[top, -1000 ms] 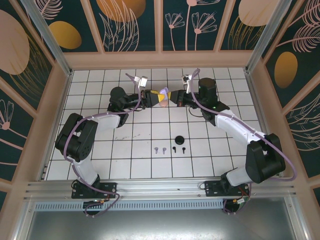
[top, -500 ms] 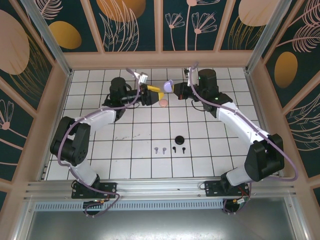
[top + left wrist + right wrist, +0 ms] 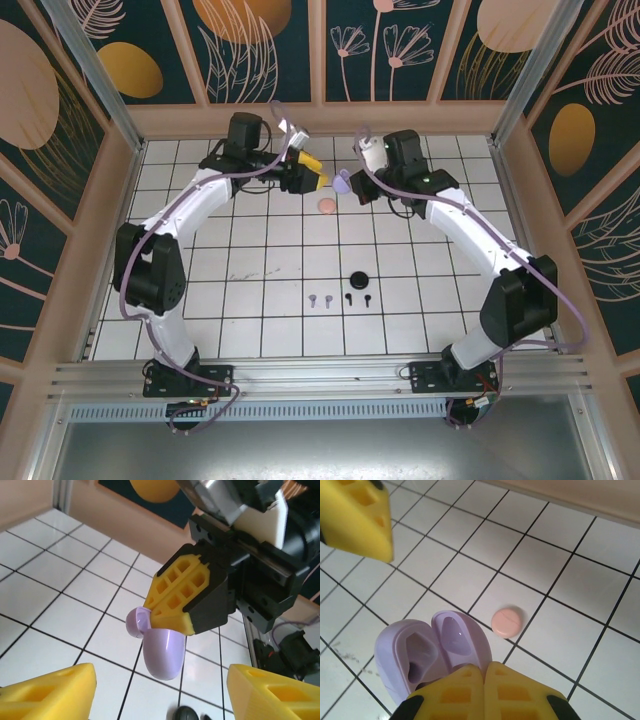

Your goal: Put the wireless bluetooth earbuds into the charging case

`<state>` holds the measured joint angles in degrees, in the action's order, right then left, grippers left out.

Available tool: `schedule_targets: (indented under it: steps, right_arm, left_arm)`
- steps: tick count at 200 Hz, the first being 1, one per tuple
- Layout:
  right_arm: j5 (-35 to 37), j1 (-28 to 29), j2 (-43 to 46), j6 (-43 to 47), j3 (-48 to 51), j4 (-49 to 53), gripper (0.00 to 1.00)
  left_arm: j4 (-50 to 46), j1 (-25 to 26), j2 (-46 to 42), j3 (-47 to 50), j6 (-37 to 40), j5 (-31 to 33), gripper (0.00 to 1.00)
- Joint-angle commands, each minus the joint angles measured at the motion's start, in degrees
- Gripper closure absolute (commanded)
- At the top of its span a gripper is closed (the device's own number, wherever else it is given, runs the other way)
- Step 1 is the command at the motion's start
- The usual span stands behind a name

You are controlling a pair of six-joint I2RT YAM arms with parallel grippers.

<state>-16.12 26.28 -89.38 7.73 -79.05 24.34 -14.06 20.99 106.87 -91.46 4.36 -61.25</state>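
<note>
The lilac charging case has an open lid that needs to stay free for the earbuds to be inserted, so the left gripper will next grab the case by its rounded body (image 3: 340,185) (image 3: 163,655).
The lilac charging case (image 3: 427,650) hangs above the tiles with its lid open, and my right gripper (image 3: 485,690) is shut on its edge. Seen from above, this case (image 3: 343,183) sits at my right gripper (image 3: 351,187) near the back of the table. My left gripper (image 3: 314,173) stands open just left of it, with nothing between its fingers. In the left wrist view the case (image 3: 162,650) hangs ahead of my left gripper (image 3: 160,695). A lilac pair of earbuds (image 3: 321,299) and a black pair (image 3: 358,298) lie on the tiles near the front.
A closed pink round case (image 3: 326,206) lies on the tiles under the two grippers, also in the right wrist view as a pink case (image 3: 507,622). A black round case (image 3: 358,279) sits just behind the earbuds. The back wall (image 3: 320,120) is close behind both grippers.
My left gripper opened and drew back to the rear. My right gripper moved a little to the right with the lilac case, now open. The pink case stayed still on the tiles.
</note>
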Motion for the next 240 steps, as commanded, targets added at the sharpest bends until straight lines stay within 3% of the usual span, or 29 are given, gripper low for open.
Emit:
schedule_targets:
  steps: [1,20,88,240]
  right_arm:
    - [-0.1,1.0,-1.0,4.5,-3.1,4.3,1.0]
    - [-0.1,1.8,-2.0,5.6,-4.2,5.6,1.0]
    - [0.2,4.5,-5.4,7.2,-7.8,7.9,1.0]
    - [1.8,7.2,-7.5,7.7,-10.2,9.1,1.0]
  left_arm:
    - [-14.6,0.2,2.8,-4.1,9.4,-3.2,0.36]
    - [-18.8,0.2,4.1,-6.1,12.3,-4.4,0.41]
    - [-29.5,1.0,7.1,-10.4,19.8,-4.7,0.41]
    - [-31.4,1.5,8.8,-11.5,22.6,-7.2,0.44]
